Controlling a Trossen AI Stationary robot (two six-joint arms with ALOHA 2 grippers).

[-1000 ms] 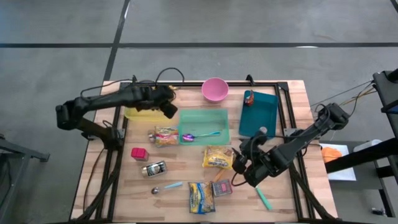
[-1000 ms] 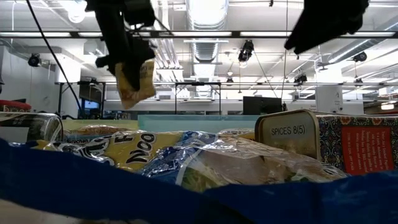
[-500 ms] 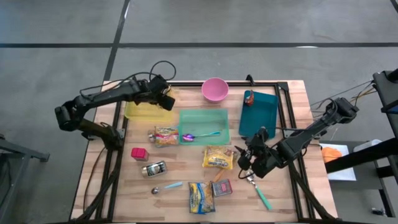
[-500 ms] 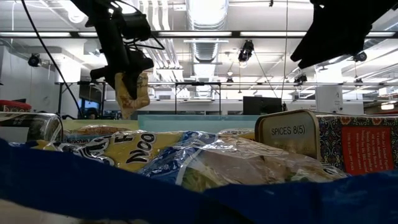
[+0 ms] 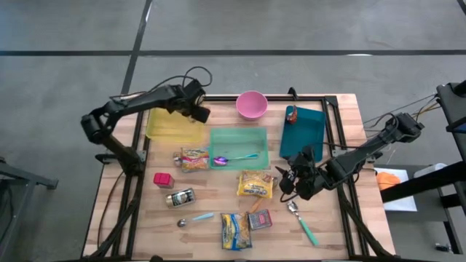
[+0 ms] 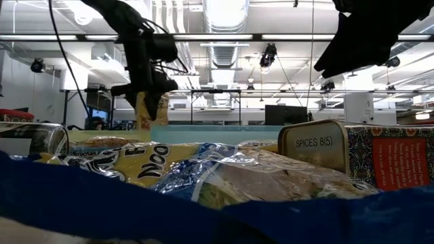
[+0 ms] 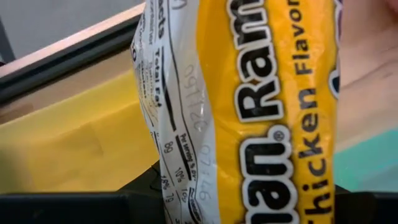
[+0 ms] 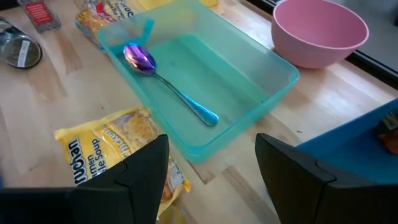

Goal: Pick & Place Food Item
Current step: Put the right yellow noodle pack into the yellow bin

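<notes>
The ramen packet [image 7: 261,106] is above the yellow tray's bottom, so my left gripper will lower it onto the tray's bottom before releasing it.
A yellow chicken ramen packet [image 7: 261,106] hangs from my left gripper [image 5: 199,111], which is shut on it above the far right corner of the yellow tray [image 5: 169,127]. In the low view the packet [image 6: 150,112] dangles below that gripper. My right gripper [image 8: 211,148] stands open with nothing between its fingers, above the table to the right of the noodle soup packet [image 5: 255,184] and near the green tray [image 8: 205,93]. That tray holds a shiny spoon [image 8: 168,81]. My left gripper pinches the ramen packet's upper end [image 7: 249,190] between its two fingers, coming steeply from above. The packet hangs below the fingers, lifted clear over the yellow tray. The packet itself hides the exact spot of contact.
A pink bowl [image 5: 251,104] sits at the far edge and a teal tray [image 5: 302,132] at the far right. A teal-handled spoon [image 5: 304,224], a spice box [image 5: 260,218], another noodle packet [image 5: 234,231], a tin [image 5: 180,197] and a red box [image 5: 163,180] lie nearer.
My left gripper has carried the ramen packet toward the table's far edge and a little down, rolling so the packet now shows narrower in the low view. My right gripper has drawn back toward the far edge, away from the teal-handled spoon, staying open.
</notes>
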